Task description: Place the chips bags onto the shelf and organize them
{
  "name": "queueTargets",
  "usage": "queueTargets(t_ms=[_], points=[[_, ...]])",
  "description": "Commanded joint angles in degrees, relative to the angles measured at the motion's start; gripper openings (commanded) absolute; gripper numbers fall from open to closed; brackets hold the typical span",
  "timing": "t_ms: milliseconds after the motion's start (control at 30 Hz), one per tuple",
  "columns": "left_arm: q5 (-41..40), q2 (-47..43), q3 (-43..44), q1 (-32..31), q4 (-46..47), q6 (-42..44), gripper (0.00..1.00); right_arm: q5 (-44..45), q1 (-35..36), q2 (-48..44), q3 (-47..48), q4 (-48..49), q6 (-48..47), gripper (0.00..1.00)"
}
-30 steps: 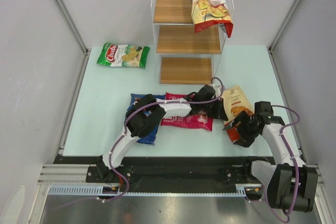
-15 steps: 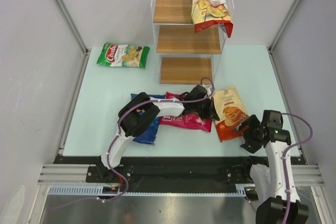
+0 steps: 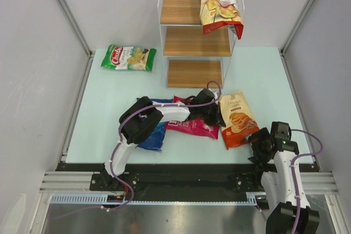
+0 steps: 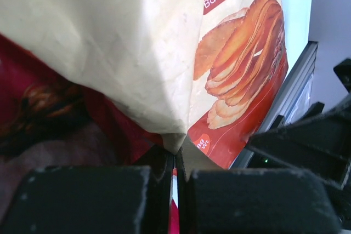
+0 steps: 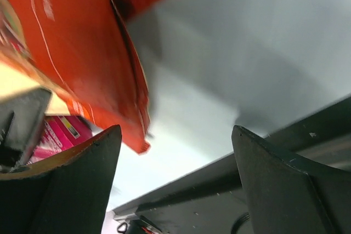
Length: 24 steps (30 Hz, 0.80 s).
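Next, my right gripper grabs the orange-and-cream bag's near orange corner (image 3: 240,141), so the bag's cream end stays free to enter the shelf (image 3: 189,41).
My left gripper (image 3: 217,114) is shut on the left edge of the orange-and-cream bag (image 3: 237,119), which lies right of centre on the table. In the left wrist view the jaws (image 4: 175,160) pinch a cream corner of that bag (image 4: 241,75). My right gripper (image 3: 262,146) is open and empty, just off the bag's near right corner (image 5: 82,53). The pink bag (image 3: 192,125) and the blue bag (image 3: 152,135) lie under my left arm. The green bag (image 3: 129,57) lies far left. The red Chuba bag (image 3: 219,4) leans on the top tier of the shelf (image 3: 189,41).
Grey walls stand on both sides of the pale table (image 3: 109,113). The metal rail at the near edge (image 3: 186,165) runs just below my right gripper. The shelf's two lower boards carry nothing.
My right gripper has drawn back from the orange-and-cream bag toward the near edge. My left gripper has pulled the bag a little to the left.
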Motion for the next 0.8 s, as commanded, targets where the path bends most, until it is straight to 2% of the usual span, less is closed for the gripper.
queueTargets(t_ms=[0,367,500,767], points=[[-0.56,-4.63,-0.83,0.44,-3.65,3.86,0.0,0.75,-0.17,4.08,-0.67,9.6,1.77,0.86],[2.6,-2.79,2.25,0.44,-8.66,5.53,0.0,-0.74,0.79,7.78,-6.73,20.7,8.89,0.85],[4.0,-1.66,3.65,0.44,-9.89,5.1,0.0,-0.13,3.87,6.64,-6.99,23.07,12.48,0.85],[8.57,-1.56,6.9,0.44,-14.64,3.6,0.0,5.14,14.76,8.47,-8.23,33.7,19.96,0.86]])
